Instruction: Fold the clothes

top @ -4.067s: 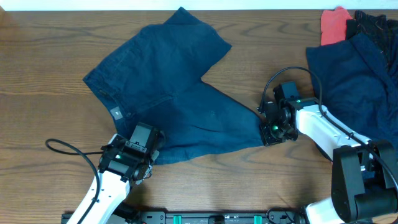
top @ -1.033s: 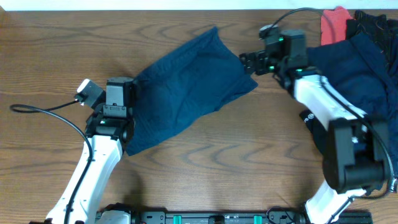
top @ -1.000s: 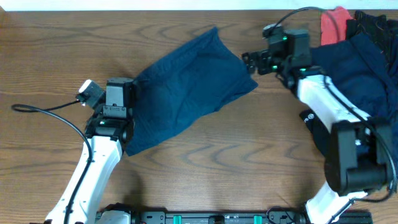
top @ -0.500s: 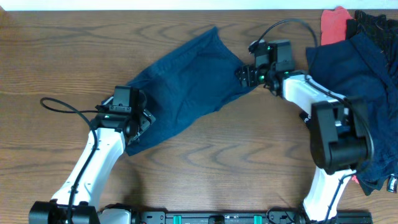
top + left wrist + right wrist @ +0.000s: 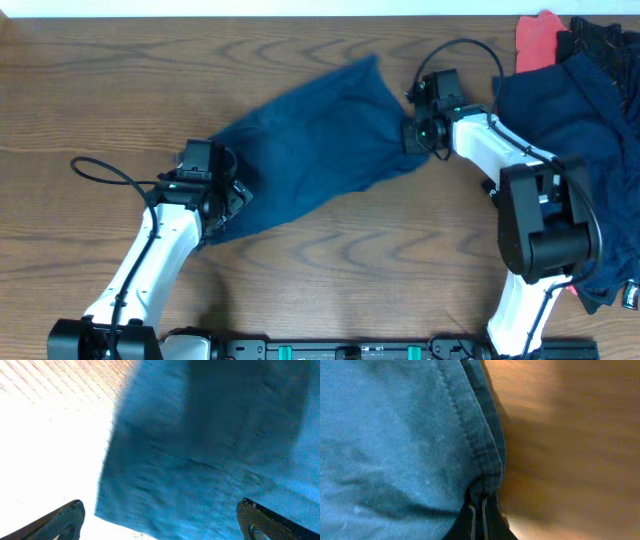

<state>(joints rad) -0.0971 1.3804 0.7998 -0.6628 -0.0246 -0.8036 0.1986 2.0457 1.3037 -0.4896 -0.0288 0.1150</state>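
Note:
My left gripper will next grab the navy garment (image 5: 310,140) at its end opposite my right gripper, to fold that end over the rest.
The navy shorts-like garment (image 5: 310,140) lies folded in a slanted band across the middle of the table. My right gripper (image 5: 413,135) is shut on its right edge; in the right wrist view the closed gripper (image 5: 479,506) pinches the stitched hem (image 5: 485,455). My left gripper (image 5: 228,196) hovers over the band's lower-left end, open. In the left wrist view the left gripper (image 5: 160,506) has its fingers (image 5: 67,519) far apart with navy cloth (image 5: 200,460) beneath and nothing held.
More clothes are piled at the right edge: a navy piece (image 5: 570,110), a coral-red piece (image 5: 537,40) and a black piece (image 5: 600,40). The left arm's cable (image 5: 105,175) loops above the wooden table (image 5: 100,90).
My right gripper has dropped onto the garment's right edge and shut on it; the cloth's upper corner has shifted right. My left gripper slid toward the lower-left end, staying open.

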